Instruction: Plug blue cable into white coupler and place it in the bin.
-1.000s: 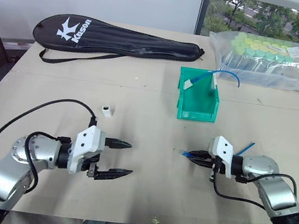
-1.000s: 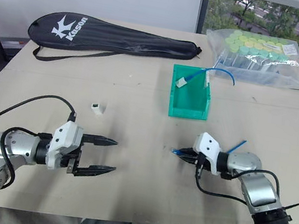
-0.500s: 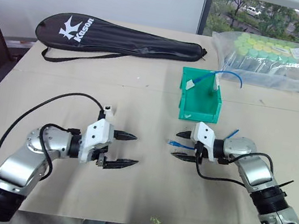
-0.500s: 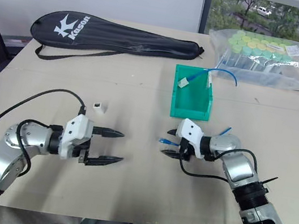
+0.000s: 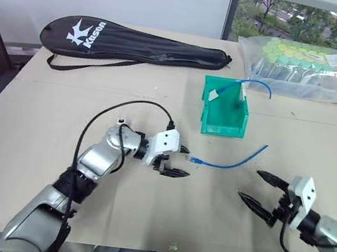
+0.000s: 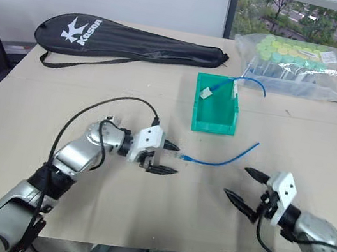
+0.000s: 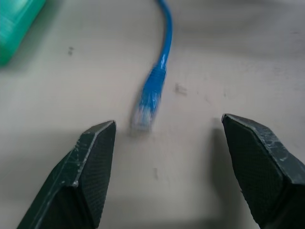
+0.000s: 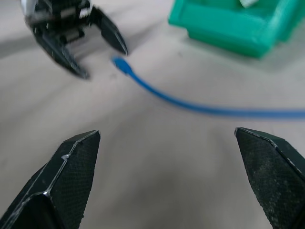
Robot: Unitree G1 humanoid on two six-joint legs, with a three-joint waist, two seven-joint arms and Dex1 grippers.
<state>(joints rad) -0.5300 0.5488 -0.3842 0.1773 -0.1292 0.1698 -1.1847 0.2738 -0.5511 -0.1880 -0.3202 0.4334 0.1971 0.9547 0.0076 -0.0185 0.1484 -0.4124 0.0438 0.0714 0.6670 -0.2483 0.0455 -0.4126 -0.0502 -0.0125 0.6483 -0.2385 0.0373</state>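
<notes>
My left gripper is to grab the cable by its flat-sided plug end (image 5: 195,161) next, because the cord (image 5: 239,164) curves slack and round across the table.
The blue cable (image 5: 230,163) lies loose on the table in a shallow curve, its plug end (image 7: 143,112) pointing at my left gripper. My left gripper (image 5: 183,162) is open, its fingertips either side of that plug and a short way from it, touching nothing. My right gripper (image 5: 249,184) stands open and empty near the front edge, apart from the cable's other end. The white coupler (image 5: 120,120) sits on the table behind my left forearm, partly hidden. The green bin (image 5: 222,130) stands upright beyond the cable.
Inside the bin leans another blue cable with white blocks (image 5: 226,90). A black racket bag (image 5: 137,40) lies at the back left, and a clear bag of capped tubes (image 5: 302,64) at the back right.
My right gripper opened, let go of the blue cable and drew back to the right toward the front edge. The cable now lies on the table. My left gripper moved right, up to the plug.
</notes>
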